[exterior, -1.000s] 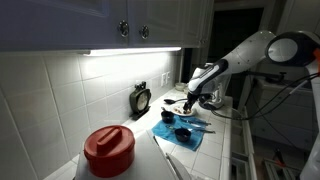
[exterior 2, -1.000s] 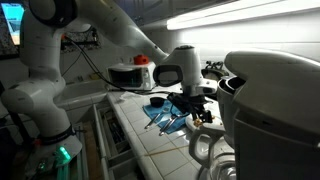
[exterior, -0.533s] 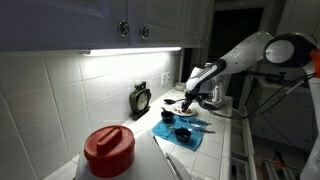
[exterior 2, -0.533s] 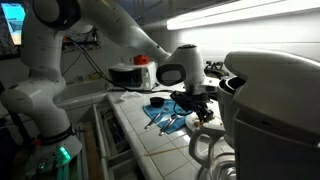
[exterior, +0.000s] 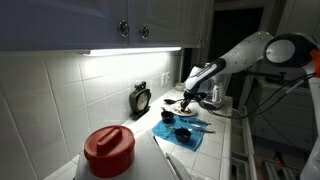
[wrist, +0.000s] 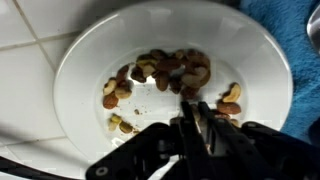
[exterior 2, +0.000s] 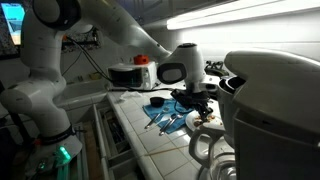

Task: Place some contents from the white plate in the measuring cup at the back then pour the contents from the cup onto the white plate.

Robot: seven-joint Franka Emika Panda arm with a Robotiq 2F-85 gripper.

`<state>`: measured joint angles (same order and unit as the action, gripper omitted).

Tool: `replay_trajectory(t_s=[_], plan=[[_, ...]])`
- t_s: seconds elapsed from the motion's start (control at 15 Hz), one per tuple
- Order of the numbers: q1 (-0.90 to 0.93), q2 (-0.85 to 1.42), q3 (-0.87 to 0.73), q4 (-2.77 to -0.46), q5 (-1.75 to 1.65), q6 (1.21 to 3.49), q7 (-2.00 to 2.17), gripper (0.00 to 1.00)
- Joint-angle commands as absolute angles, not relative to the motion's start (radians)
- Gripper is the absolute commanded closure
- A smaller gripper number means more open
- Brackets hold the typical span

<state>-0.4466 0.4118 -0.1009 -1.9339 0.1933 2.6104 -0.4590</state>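
Observation:
My gripper has the thin tan bit between its shut fingers, so the bit would leave the white plate [wrist: 90,50] with it if I lifted it now.
In the wrist view the white plate [wrist: 90,50] fills the frame, with the contents [wrist: 165,70], brown nut-like bits, heaped at its middle and a few strewn aside. My gripper [wrist: 194,104] reaches in from below with its jaws drawn together at the near edge of the heap, a thin tan bit pinched between them. In both exterior views the gripper [exterior: 186,100] [exterior 2: 196,106] hangs low over the counter beside the blue cloth [exterior: 182,133]. Dark measuring cups [exterior: 167,117] lie on that cloth. Which one stands at the back I cannot tell.
A red-lidded jar [exterior: 108,150] stands close to the camera and a black timer [exterior: 141,98] leans at the tiled wall. A big white appliance [exterior 2: 270,110] crowds the counter end. A white toaster oven with a red lidded container on top sits behind the blue cloth [exterior 2: 160,115].
The jaws have closed from wide apart to nearly together over the plate. The arm has hardly moved.

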Motion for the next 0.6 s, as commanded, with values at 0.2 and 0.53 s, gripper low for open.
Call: replay_trajectory(t_s=[0.2,0.53], plan=[[-0.459,0.327,-0.040,-1.961,0.247,2.602,-0.541,0.95],[-0.449,0.301,0.014,-1.935,0.318,2.545,-0.639,0.95]])
